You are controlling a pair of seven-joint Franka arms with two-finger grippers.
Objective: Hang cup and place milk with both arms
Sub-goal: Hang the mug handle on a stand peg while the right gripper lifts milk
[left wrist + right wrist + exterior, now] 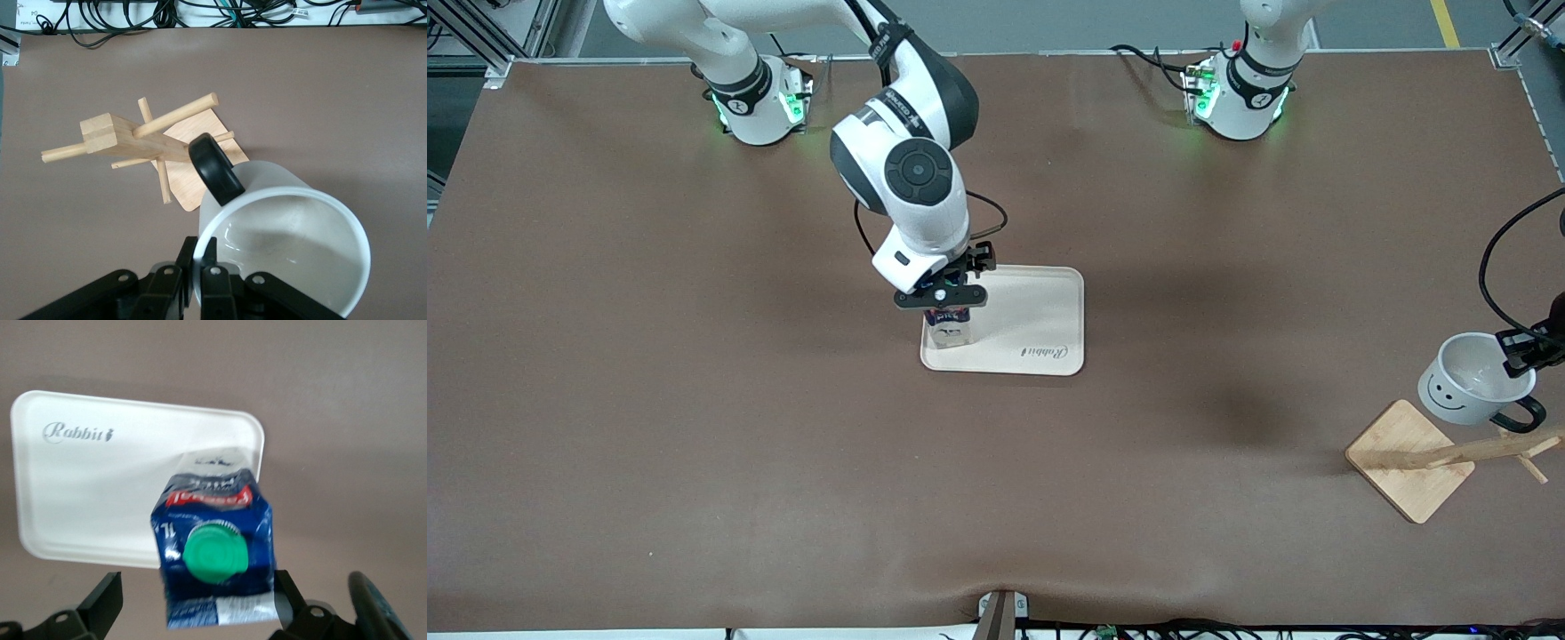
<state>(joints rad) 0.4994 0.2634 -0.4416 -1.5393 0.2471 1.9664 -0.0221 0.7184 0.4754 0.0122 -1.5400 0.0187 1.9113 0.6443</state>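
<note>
My right gripper should grip the milk by its cap end (215, 547) next, so its white base stays free for placing.
The white cup (1463, 380) with the smiley face hangs tilted in the air over the wooden rack (1449, 455). My left gripper (1519, 351) is shut on its rim. In the left wrist view the fingers (190, 257) pinch the cup (293, 240) rim, and its black handle (215, 168) is just above the rack's pegs (175, 117). The milk (948, 324) stands on the cream tray (1040, 311), at the corner toward the right arm's end. My right gripper (941, 297) is open around its top. In the right wrist view the milk (213, 547) stands between the spread fingers (107, 597).
The rack's square wooden base (1396, 449) stands on the brown table near the left arm's end, toward the front camera. The tray (100, 493) bears a "Rabbit" mark. Cables run along the table's front edge (167, 17).
</note>
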